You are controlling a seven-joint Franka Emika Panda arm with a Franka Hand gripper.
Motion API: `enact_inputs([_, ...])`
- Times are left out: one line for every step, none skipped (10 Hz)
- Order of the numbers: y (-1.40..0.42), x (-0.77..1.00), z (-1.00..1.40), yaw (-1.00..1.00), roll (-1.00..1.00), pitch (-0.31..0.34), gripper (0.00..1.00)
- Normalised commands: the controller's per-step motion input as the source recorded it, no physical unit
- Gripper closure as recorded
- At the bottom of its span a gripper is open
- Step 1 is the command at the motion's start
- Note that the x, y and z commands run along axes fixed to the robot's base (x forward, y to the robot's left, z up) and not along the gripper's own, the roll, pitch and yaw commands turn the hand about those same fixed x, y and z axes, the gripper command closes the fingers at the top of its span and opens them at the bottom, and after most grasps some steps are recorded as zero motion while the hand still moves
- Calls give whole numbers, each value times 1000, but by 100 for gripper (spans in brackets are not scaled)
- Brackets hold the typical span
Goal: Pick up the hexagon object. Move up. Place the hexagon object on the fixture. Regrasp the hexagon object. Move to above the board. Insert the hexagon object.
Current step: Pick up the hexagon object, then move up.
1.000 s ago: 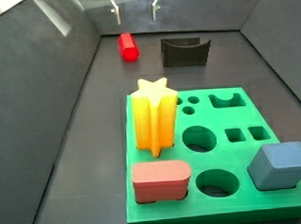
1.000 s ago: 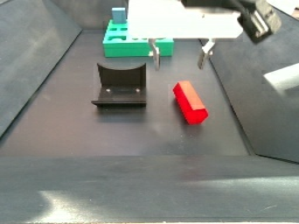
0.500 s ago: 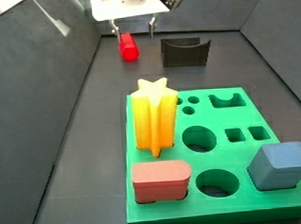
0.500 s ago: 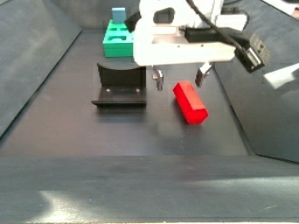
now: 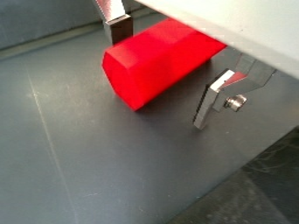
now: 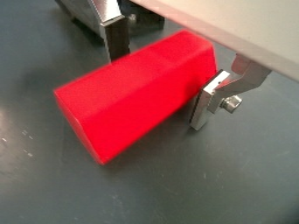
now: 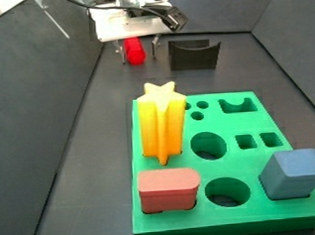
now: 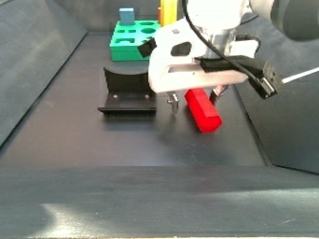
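I will next grab the hexagon object by its long sides with my gripper, so that I can move it onto the fixture (image 7: 193, 54).
The hexagon object (image 8: 203, 111) is a short bright red prism lying on the dark floor, also seen at the back of the bin (image 7: 138, 54). My gripper (image 8: 189, 94) has come down over it and is open, one finger on each side. In both wrist views the red hexagon object (image 5: 158, 59) (image 6: 131, 98) lies between the silver fingers (image 5: 215, 101) (image 6: 114, 37), and small gaps show, so it is not clamped. The fixture (image 7: 193, 54) (image 8: 127, 91) stands on the floor beside the piece. The green board (image 7: 244, 206) lies toward the other end (image 8: 129, 39) of the bin; in one side view, part of it shows behind the gripper.
On the board stand a yellow star (image 7: 162, 120), a salmon-pink rounded block (image 7: 167, 189) and a blue block (image 7: 295, 173), with several open holes around them. Sloping dark walls (image 7: 66, 85) close in the floor on both sides.
The gripper has come down from above the floor to the red hexagon object and now straddles it. The object, fixture and board have not moved.
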Motion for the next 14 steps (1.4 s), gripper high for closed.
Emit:
enact_inputs([0, 0, 0, 0, 0, 0, 0])
enact_inputs([0, 0, 0, 0, 0, 0, 100])
enact_inputs([0, 0, 0, 0, 0, 0, 100])
enact_inputs([0, 0, 0, 0, 0, 0, 100])
enact_inputs([0, 0, 0, 0, 0, 0, 100])
enact_inputs([0, 0, 0, 0, 0, 0, 100])
enact_inputs([0, 0, 0, 0, 0, 0, 100])
enact_inputs([0, 0, 0, 0, 0, 0, 100])
enact_inputs([0, 0, 0, 0, 0, 0, 100])
enact_inputs([0, 0, 0, 0, 0, 0, 100])
enact_inputs([0, 0, 0, 0, 0, 0, 100])
enact_inputs([0, 0, 0, 0, 0, 0, 100])
enact_inputs([0, 0, 833, 0, 0, 0, 100])
enact_inputs([30, -60, 781, 19, -2, 31, 100])
